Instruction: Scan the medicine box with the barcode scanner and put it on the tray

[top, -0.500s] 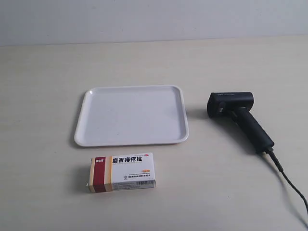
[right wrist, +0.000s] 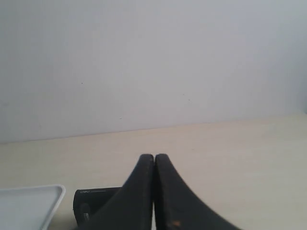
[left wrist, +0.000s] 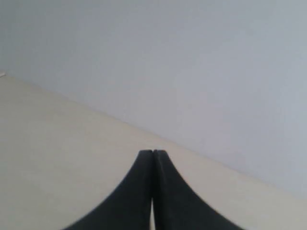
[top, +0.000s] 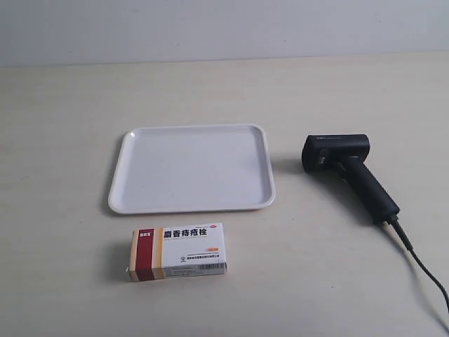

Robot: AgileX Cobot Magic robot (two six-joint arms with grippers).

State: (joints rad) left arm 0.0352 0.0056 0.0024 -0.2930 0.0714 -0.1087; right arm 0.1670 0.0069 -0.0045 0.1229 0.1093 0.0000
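Note:
My left gripper reaches the medicine box next and grabs it by its dark red end (top: 143, 254), which leaves the medicine box's barcode (top: 210, 267) free for the scanner.
The medicine box (top: 178, 250) lies flat on the table just in front of the white tray (top: 191, 204), its dark red and tan band at the exterior view's left end. The tray holds nothing. To the tray's right lies the black barcode scanner (top: 347, 172) with its head toward the tray and its cable (top: 421, 270) trailing to the lower right. Neither arm shows in the exterior view. My left gripper (left wrist: 153, 152) is shut, empty, over bare table. My right gripper (right wrist: 154, 156) is shut and empty, with the scanner's head (right wrist: 93, 205) and a tray corner (right wrist: 33, 203) beyond it.
The beige tabletop (top: 70, 126) runs back to a pale grey wall (top: 224, 28).

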